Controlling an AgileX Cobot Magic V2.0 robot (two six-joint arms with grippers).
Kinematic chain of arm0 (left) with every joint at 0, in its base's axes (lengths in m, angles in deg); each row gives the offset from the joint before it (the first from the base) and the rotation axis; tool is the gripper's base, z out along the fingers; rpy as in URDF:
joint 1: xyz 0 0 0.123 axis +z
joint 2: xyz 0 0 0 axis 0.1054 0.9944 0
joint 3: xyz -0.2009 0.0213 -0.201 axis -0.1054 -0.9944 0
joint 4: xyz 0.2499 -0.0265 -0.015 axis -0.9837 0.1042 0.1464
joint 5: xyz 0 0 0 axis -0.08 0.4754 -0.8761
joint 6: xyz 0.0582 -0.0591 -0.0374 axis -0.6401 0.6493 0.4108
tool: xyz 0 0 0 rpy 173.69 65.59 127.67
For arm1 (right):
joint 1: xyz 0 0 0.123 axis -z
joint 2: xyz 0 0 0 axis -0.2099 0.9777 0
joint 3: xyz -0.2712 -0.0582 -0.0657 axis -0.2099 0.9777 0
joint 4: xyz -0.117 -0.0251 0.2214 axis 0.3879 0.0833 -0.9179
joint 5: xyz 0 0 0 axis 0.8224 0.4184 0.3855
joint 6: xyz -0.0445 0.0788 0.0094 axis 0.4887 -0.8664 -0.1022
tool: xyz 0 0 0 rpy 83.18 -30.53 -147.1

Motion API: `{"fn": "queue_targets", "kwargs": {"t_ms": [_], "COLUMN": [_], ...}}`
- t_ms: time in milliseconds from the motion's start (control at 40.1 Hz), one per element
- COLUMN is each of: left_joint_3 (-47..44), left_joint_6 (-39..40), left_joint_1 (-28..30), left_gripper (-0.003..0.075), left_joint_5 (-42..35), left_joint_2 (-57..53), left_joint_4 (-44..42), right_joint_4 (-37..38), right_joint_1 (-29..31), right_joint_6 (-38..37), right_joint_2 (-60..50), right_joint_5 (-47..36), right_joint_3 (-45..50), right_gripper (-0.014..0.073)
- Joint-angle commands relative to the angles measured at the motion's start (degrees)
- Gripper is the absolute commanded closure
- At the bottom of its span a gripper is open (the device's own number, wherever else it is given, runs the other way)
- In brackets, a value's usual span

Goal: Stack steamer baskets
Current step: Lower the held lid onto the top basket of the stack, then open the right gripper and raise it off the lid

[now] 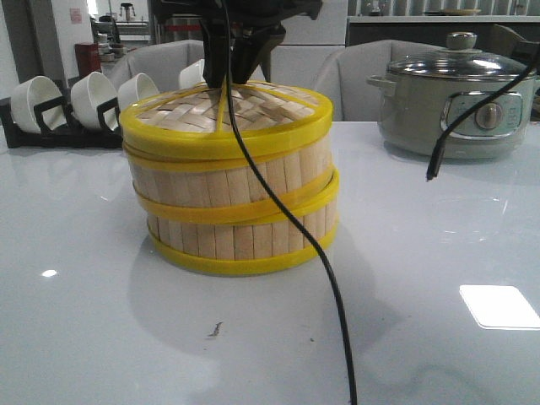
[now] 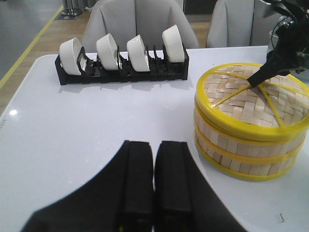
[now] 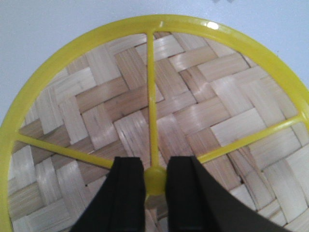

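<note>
The lid's yellow edge sits on the upper basket, so it is time for my right gripper to let go of the lid now.
Two steamer baskets (image 1: 236, 207) stand stacked one on the other on the white table, with the domed woven lid (image 1: 228, 114) on top, slightly tilted. They also show in the left wrist view (image 2: 246, 150). My right gripper (image 3: 155, 181) is shut on the lid's yellow centre knob (image 3: 155, 180), fingers either side of it; in the front view it comes down onto the lid's middle (image 1: 228, 80). My left gripper (image 2: 154, 169) is shut and empty, above the bare table to the left of the stack.
A black rack of white bowls (image 1: 76, 105) stands at the back left. A grey electric pot (image 1: 451, 101) stands at the back right. A black cable (image 1: 295, 228) hangs in front of the stack, another (image 1: 447, 135) hangs at the right.
</note>
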Motion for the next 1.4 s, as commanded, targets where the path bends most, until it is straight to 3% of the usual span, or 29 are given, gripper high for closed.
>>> {"fn": "queue_targets", "kwargs": {"t_ms": [0,150,224,424,474,973,1372], "left_joint_3": [1.49,1.49,1.49,1.49,1.49,1.49,1.49], "left_joint_6": [0.31,0.31,0.31,0.31,0.31,0.31,0.31], "left_joint_1": [0.11,0.11,0.11,0.11,0.11,0.11,0.11], "left_gripper": [0.0636,0.0636,0.0636,0.0636,0.0636,0.0636,0.0636], "left_joint_5": [-4.91,-4.91,-4.91,-4.91,-4.91,-4.91,-4.91], "left_joint_2": [0.66,0.66,0.66,0.66,0.66,0.66,0.66], "left_joint_4": [-0.07,-0.07,-0.07,-0.07,-0.07,-0.07,-0.07], "right_joint_4": [0.10,0.10,0.10,0.10,0.10,1.45,1.96], "right_joint_1": [0.00,0.00,0.00,0.00,0.00,0.48,10.57], "right_joint_6": [0.46,0.46,0.46,0.46,0.46,0.46,0.46], "right_joint_2": [-3.81,-3.81,-3.81,-3.81,-3.81,-5.36,-16.55], "right_joint_5": [-3.80,-3.74,-3.74,-3.79,-3.81,-8.03,-9.11], "right_joint_3": [-2.19,-2.19,-2.19,-2.19,-2.19,-2.19,2.15], "right_gripper": [0.0566,0.0561,0.0519,0.0241,0.0207,0.0209,0.0209]}}
